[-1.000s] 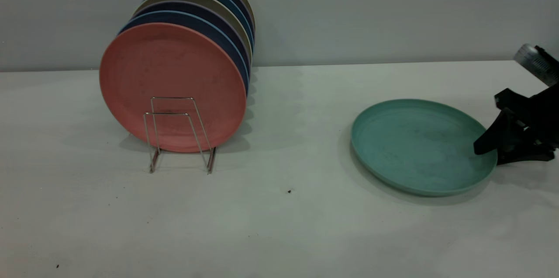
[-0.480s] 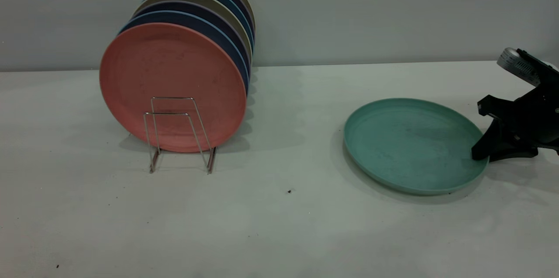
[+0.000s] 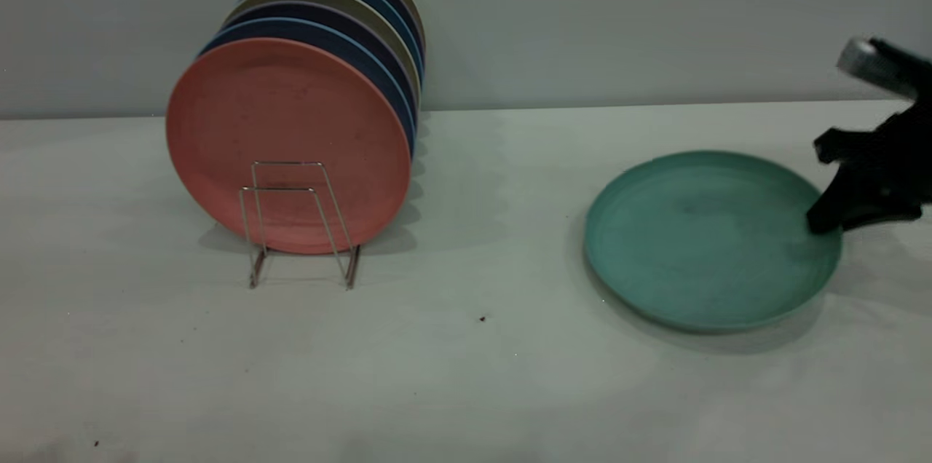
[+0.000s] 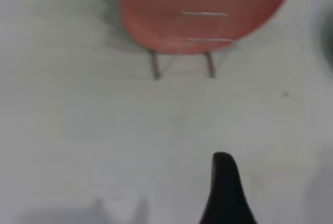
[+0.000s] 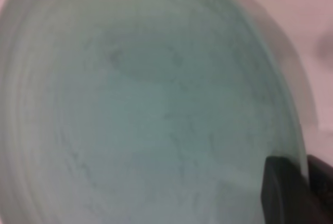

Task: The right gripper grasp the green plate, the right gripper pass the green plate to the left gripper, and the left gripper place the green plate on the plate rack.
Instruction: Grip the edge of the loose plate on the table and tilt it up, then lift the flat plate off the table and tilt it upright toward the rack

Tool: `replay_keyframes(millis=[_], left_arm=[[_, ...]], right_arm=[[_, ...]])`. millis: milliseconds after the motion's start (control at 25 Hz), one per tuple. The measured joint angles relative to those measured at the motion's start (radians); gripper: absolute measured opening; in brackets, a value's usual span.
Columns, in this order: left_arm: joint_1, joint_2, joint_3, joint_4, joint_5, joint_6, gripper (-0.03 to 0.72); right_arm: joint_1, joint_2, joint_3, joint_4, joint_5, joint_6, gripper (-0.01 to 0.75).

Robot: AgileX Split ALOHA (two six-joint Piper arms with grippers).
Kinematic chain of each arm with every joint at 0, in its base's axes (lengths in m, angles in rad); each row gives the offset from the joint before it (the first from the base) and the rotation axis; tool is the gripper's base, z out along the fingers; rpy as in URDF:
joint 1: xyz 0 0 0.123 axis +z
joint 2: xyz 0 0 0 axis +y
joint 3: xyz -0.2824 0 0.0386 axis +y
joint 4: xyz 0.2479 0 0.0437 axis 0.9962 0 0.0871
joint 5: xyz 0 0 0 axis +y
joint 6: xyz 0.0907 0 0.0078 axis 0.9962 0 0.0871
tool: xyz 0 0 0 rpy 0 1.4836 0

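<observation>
The green plate needs to go on the plate rack [image 3: 298, 223], so my left gripper needs to grab the plate by its free rim [image 3: 592, 231].
The green plate [image 3: 699, 237] is at the right of the table, its right side raised off the surface and its left edge low. My right gripper [image 3: 821, 219] is shut on its right rim. In the right wrist view the green plate [image 5: 151, 104] fills the picture and its rim passes between my right gripper's jaws [image 5: 302, 177]. The plate rack [image 3: 298, 223] stands at the left with two front wire loops free; it also shows in the left wrist view [image 4: 184, 41]. My left gripper [image 4: 225, 190] shows only as a black tip above bare table, out of the exterior view.
A salmon-pink plate [image 3: 287, 143] stands upright in the rack, with several dark blue and olive plates [image 3: 342, 19] behind it. A grey wall runs along the table's back edge. A small dark speck [image 3: 482, 318] lies on the table between rack and plate.
My right gripper has risen with the plate's right rim in it. The plate has tipped up from flat, its right side lifted and its face turned more toward the camera.
</observation>
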Motion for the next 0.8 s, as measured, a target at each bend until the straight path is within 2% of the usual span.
replay_keyframes(millis=[200,480,600,800], left_arm=[[-0.023,0.167,-0.032,-0.300,0.016,0.299,0.539],[-0.166,0.404,-0.079,-0.701,-0.040,0.664,0.539],[-0.198,0.507,-0.102,-0.812,-0.057,0.750,0.539],[-0.202,0.640,-0.138,-0.925,-0.062,0.840,0.539]], right_arm=[[0.000,-0.057,0.000,-0.082,0.028,0.028,0.013],[0.055,-0.075,0.000,-0.099,0.066,0.004,0.013],[0.108,-0.077,0.000,-0.099,0.076,-0.015,0.013],[0.180,-0.078,0.000,-0.073,0.092,-0.041,0.013]])
